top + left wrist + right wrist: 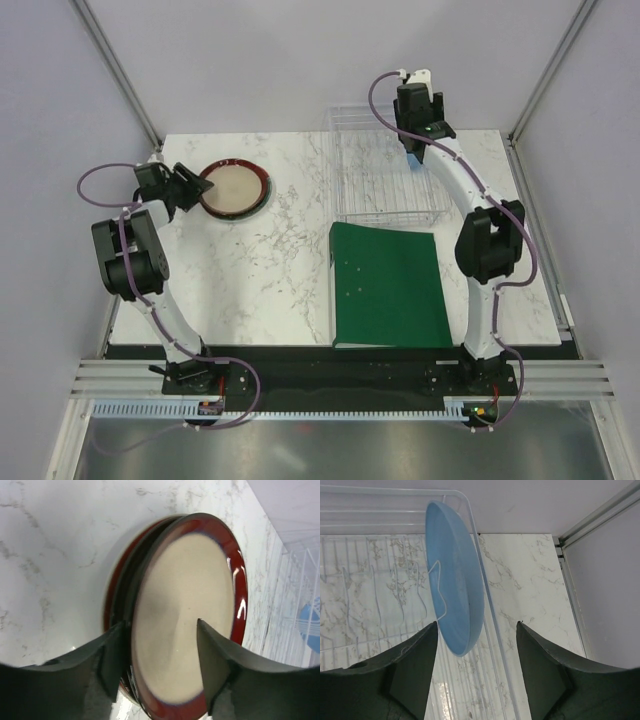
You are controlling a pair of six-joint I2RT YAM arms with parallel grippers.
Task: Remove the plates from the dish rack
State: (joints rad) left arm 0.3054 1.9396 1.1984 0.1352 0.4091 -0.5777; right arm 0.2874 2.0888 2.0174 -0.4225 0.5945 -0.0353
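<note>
The light blue plate is below my right gripper and the plate's rim is beyond the fingers, so they would miss it if I closed now. I should lower my gripper to the plate's rim first.
The dark-red-rimmed plate with cream centre (234,187) lies flat at the table's far left, on top of another red plate (111,600) whose pattern is hidden. My left gripper (195,188) is open, and its fingers straddle the cream plate's near edge (185,605) in the left wrist view. The clear dish rack (385,175) stands at the back, right of centre. The light blue plate (455,580) stands upright in the rack (370,590). My right gripper (418,140) is open above the rack's far right end, with the plate's lower edge between its jaws, nearer the left one.
A flat green folder (388,285) lies just in front of the rack. White enclosure walls and metal frame posts (600,515) close in behind the rack and at both sides. Bare marble tabletop (270,280) lies between plates and folder.
</note>
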